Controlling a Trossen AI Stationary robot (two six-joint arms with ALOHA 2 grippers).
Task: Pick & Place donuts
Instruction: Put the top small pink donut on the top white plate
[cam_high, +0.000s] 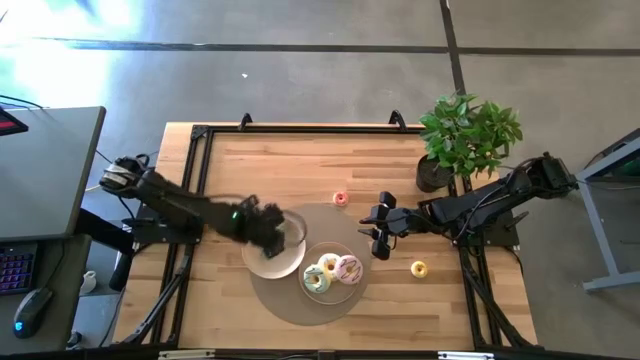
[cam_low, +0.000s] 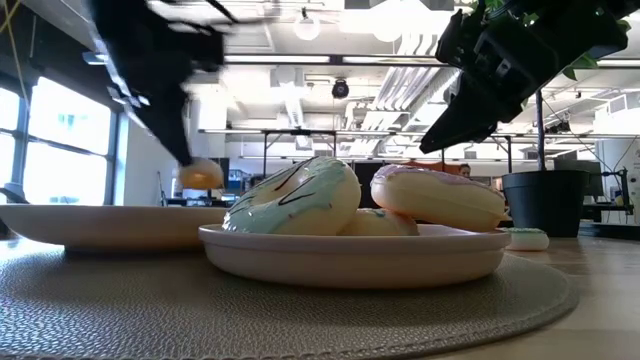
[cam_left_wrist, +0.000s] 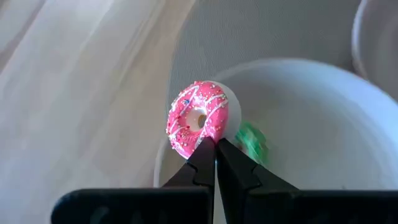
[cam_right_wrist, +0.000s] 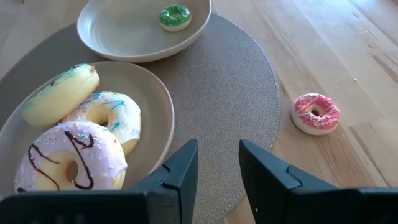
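The donut's ring straddles the pale plate's rim, so it's too early to let go. I should keep my left gripper closed on the pink mini donut and first move it about 6 cm across, farther inside that rim, and about 5 cm down.
My left gripper hangs over the left pale plate and is shut on a pink mini donut. A green mini donut lies in that plate, also clear in the right wrist view. My right gripper is open and touches nothing; it hovers over the mat's right edge. Beside it, the second plate carries three larger donuts. Another pink mini donut and a yellow one lie flat on the wood. My left gripper pinches the pink mini donut by the edge of its ring, between the two fingertips. The donut stands beyond the tips with its iced face toward the wrist camera, lifted clear above the plate's rim.
A round grey mat lies under both plates. A potted plant stands at the table's far right corner. Bare wood shows to the left and right of the mat. A desk with a keyboard and mouse stands left of the table.
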